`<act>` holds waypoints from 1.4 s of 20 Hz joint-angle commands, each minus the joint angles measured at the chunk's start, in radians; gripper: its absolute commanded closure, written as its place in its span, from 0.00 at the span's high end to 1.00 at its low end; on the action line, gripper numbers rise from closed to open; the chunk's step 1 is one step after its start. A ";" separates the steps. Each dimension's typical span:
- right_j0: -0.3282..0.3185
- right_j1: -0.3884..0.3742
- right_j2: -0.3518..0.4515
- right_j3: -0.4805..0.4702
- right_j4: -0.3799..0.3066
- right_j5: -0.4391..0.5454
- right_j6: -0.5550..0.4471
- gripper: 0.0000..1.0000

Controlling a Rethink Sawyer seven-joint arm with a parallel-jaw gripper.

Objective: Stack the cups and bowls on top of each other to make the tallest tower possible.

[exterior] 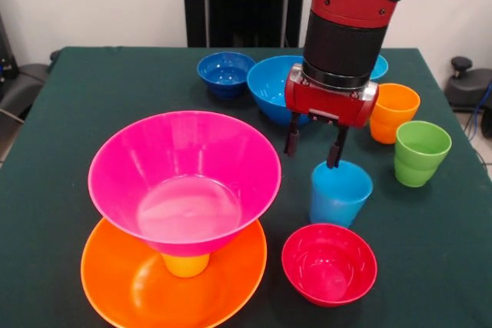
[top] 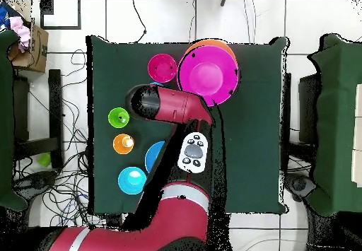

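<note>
I will take hold of the light-blue cup by its rim (exterior: 356, 174) with my gripper next, so that I can make the tower (exterior: 184, 197) taller.
The tower stands at the front left: a large orange bowl (exterior: 131, 282), a yellow cup (exterior: 186, 265) inside it, and a large pink bowl (exterior: 184, 178) resting on that cup. From overhead the pink bowl (top: 207, 75) covers most of the orange bowl (top: 206, 44). A light-blue cup (exterior: 340, 193) stands upright on the table. My gripper (exterior: 314, 144) hangs open just above and behind it. One fingertip (exterior: 335, 157) is at the cup's far rim, and the other hangs to the cup's left. In the overhead view the arm hides the gripper and most of this cup.
A small red bowl (exterior: 329, 263) (top: 162, 68) sits in front of the light-blue cup. An orange cup (exterior: 393, 111) and a green cup (exterior: 420, 151) stand to its right. Behind the gripper are a small dark blue bowl (exterior: 226, 73), a medium blue bowl (exterior: 270, 86) and a cyan bowl (top: 131, 180).
</note>
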 commanded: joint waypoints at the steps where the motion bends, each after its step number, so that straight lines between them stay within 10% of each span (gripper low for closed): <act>1: 0.023 0.052 0.068 0.044 -0.046 -0.020 0.097 1.00; 28: 0.105 0.124 0.040 -0.093 0.048 0.040 0.207 1.00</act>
